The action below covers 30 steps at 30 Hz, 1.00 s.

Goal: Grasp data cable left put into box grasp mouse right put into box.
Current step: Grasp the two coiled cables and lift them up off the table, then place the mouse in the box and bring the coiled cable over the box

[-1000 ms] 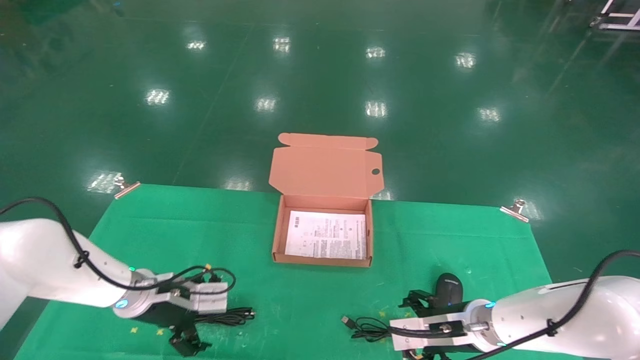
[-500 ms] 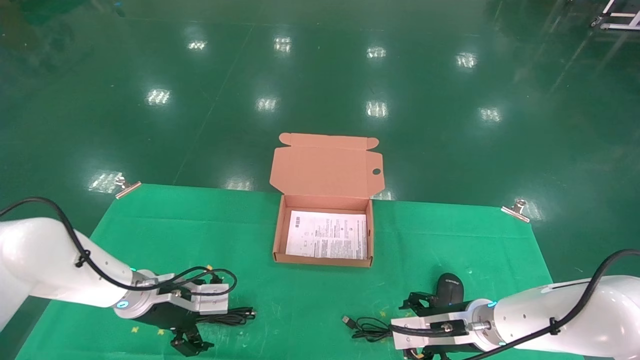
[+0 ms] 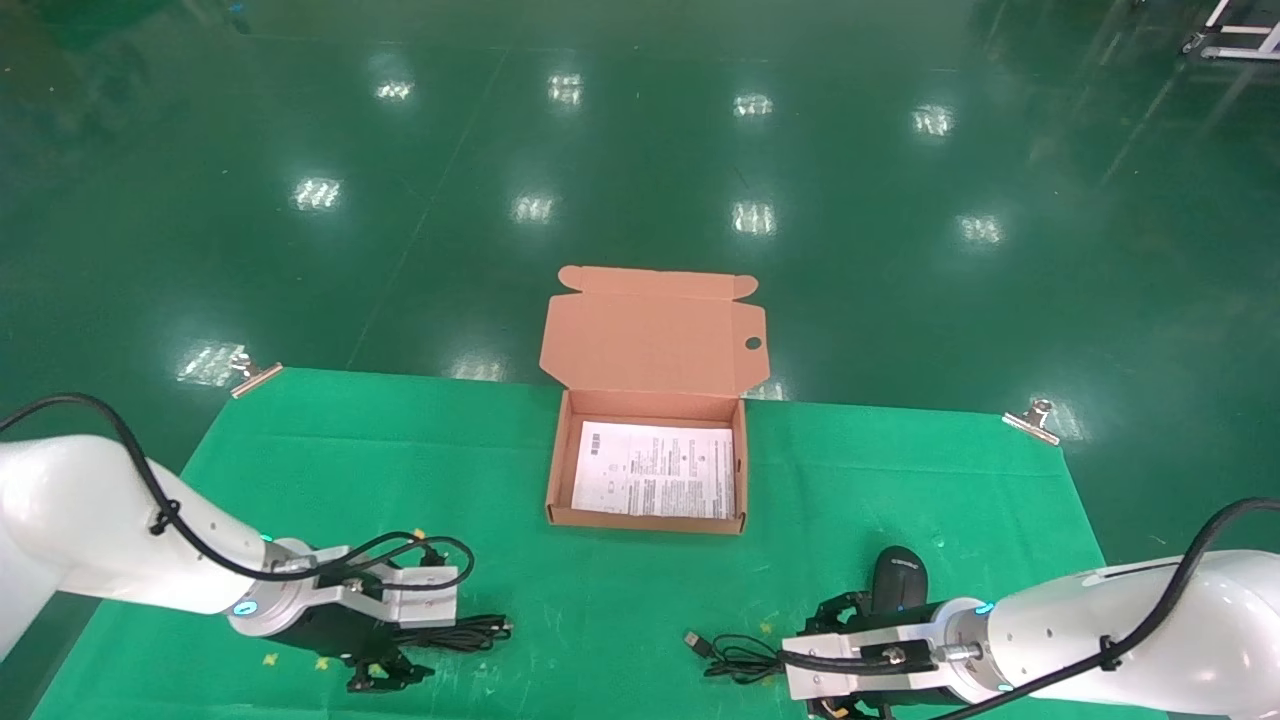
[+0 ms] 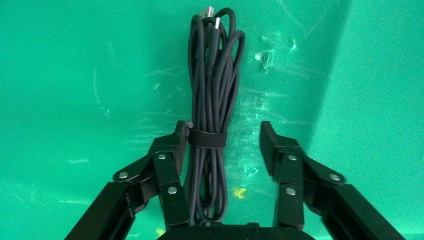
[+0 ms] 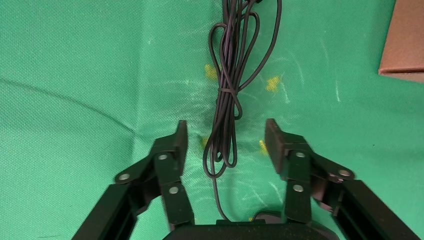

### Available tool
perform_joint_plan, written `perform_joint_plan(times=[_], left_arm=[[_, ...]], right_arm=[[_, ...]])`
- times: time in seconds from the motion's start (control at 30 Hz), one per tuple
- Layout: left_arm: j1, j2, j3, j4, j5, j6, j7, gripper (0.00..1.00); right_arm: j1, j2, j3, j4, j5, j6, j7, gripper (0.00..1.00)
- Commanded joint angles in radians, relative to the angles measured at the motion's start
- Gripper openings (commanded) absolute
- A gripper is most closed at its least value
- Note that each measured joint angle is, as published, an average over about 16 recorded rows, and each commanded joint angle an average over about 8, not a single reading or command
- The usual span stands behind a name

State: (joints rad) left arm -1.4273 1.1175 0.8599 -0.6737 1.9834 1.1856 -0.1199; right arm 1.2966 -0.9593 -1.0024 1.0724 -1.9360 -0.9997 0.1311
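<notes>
My right gripper grabs the mouse's cord by the gathered parts beside its tie (image 5: 223, 129) next, since loose loops of the cord fan out toward the USB plug.
The data cable (image 3: 465, 632), a tied black bundle, lies on the green cloth at front left. My left gripper (image 3: 410, 642) is open and down around it. In the left wrist view the data cable (image 4: 212, 90) runs between the jaws of the left gripper (image 4: 224, 135) and touches one finger (image 4: 172, 150). The mouse (image 3: 897, 577) lies at front right with its cord (image 3: 735, 655) and USB plug beside it. My right gripper (image 3: 822, 655) is open beside the mouse. In the right wrist view the right gripper (image 5: 226, 135) straddles the cord loops (image 5: 230, 95). The open box (image 3: 560, 480) stands at mid-table.
The green cloth (image 3: 400, 470) covers the table, held by metal clips at its far corners (image 3: 252, 375) (image 3: 1030, 420). The box's lid (image 3: 650, 335) stands open at the back. A box corner (image 5: 405, 40) shows in the right wrist view. The glossy green floor lies beyond.
My left gripper's near finger has drawn in toward the cable bundle. My right gripper's far finger has drawn in slightly toward the cord. The cable, mouse and box have not moved.
</notes>
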Motion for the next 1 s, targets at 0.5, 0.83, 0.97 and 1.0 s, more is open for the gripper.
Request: perform_joint_plan(times=[0.5,0.83,0.97,1.0], left_arm=[[0.001,-0.001,-0.001,-0.004,0.001,0.000,-0.002,0.00],[0.001,-0.002,-0.001,-0.005,0.001,0.000,-0.002,0.00],[-0.005,-0.016,-0.006,-0.016,-0.007,0.009,0.006,0.00],[-0.008,-0.027,-0.009,-0.026,-0.011,0.015,0.012,0.00]], right_arm=[[0.001,0.001,-0.001,0.002,-0.001,-0.001,0.002,0.00],[0.001,0.001,-0.001,0.003,-0.002,-0.002,0.002,0.00],[0.002,0.003,0.001,0.003,-0.001,-0.002,0.004,0.00],[0.004,0.006,0.003,0.003,0.001,-0.003,0.009,0.00]])
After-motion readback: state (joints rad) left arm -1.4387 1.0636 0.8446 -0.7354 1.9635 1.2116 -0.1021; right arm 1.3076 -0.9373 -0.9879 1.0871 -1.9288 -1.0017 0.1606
